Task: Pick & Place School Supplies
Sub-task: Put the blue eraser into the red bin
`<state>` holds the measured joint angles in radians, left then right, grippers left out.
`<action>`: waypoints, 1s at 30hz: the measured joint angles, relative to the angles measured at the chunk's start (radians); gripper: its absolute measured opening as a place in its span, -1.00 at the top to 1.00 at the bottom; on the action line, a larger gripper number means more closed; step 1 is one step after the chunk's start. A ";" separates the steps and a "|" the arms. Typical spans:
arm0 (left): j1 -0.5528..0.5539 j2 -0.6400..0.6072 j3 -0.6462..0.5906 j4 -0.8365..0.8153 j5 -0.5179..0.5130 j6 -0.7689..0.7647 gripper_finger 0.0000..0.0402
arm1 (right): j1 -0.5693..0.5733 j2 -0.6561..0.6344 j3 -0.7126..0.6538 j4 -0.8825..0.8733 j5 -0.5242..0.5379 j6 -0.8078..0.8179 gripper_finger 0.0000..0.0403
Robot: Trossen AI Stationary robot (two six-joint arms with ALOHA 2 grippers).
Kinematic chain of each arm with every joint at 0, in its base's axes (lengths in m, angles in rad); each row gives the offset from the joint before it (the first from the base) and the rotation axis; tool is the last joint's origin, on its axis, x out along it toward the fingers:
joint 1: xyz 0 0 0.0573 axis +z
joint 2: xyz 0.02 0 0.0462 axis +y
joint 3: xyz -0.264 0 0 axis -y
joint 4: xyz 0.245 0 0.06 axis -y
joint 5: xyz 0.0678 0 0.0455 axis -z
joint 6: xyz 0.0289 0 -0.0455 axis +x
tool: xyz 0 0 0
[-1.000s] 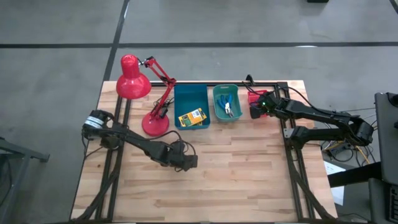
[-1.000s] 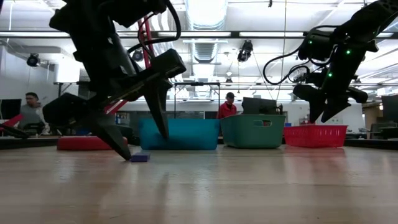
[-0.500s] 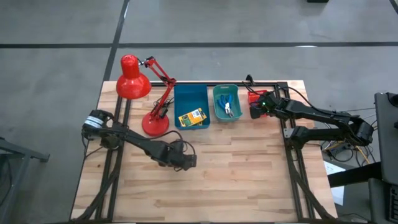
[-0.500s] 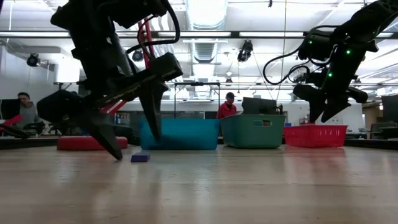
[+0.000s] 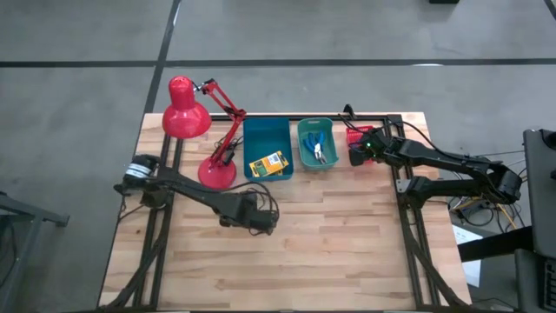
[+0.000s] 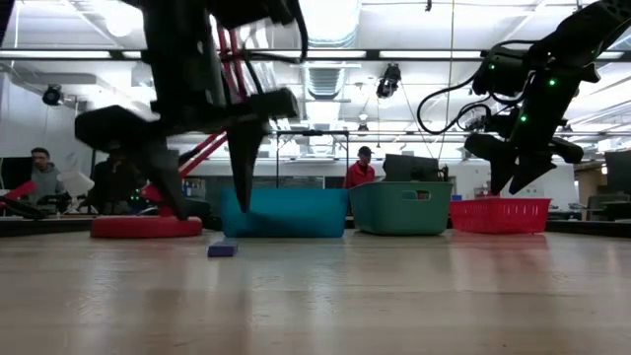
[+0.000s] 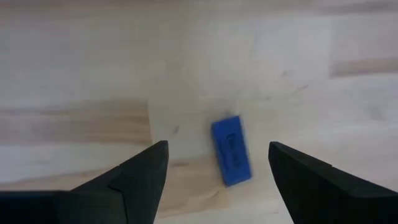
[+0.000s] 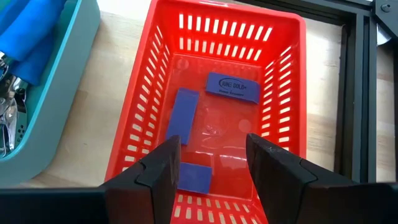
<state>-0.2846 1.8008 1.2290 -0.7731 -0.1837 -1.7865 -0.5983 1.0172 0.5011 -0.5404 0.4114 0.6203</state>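
The fingers are still above the blue block, with wood showing beside it, so it is too early to close. My left gripper comes down first, then closes on the block.
A purple-blue eraser block [image 7: 231,151] lies flat on the wooden table [image 5: 347,252], also seen in the low view [image 6: 222,249]. My left gripper [image 7: 217,162] is open and hovers above it, one finger on either side, clear of it; in the high view [image 5: 259,219] it hides the block. My right gripper [image 8: 214,177] is open and empty over the red basket [image 8: 289,93], which holds three more eraser blocks [image 8: 182,115]. A yellow-and-green crayon box [image 5: 268,164] lies in the blue bin [image 5: 266,130]. Blue-handled tools [image 5: 317,148] lie in the teal bin [image 5: 304,162].
A red desk lamp [image 5: 187,113] stands at the far left, its base [image 5: 215,176] just beyond my left arm. The three bins stand in a row along the far edge. The near half of the table is bare wood. People show in the room behind [image 6: 365,168].
My left gripper has risen from the table top and tipped so that its fingers point more nearly straight down over the eraser block. The block has stayed where it lay. My right gripper has kept still over the red basket.
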 joint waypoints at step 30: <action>0.006 0.123 0.043 0.004 0.109 0.006 0.23 | 0.000 0.000 0.000 0.000 0.000 0.000 0.13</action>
<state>-0.2783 1.9240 1.2724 -0.7690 -0.0747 -1.7802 -0.5983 1.0168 0.5011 -0.5401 0.4111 0.6204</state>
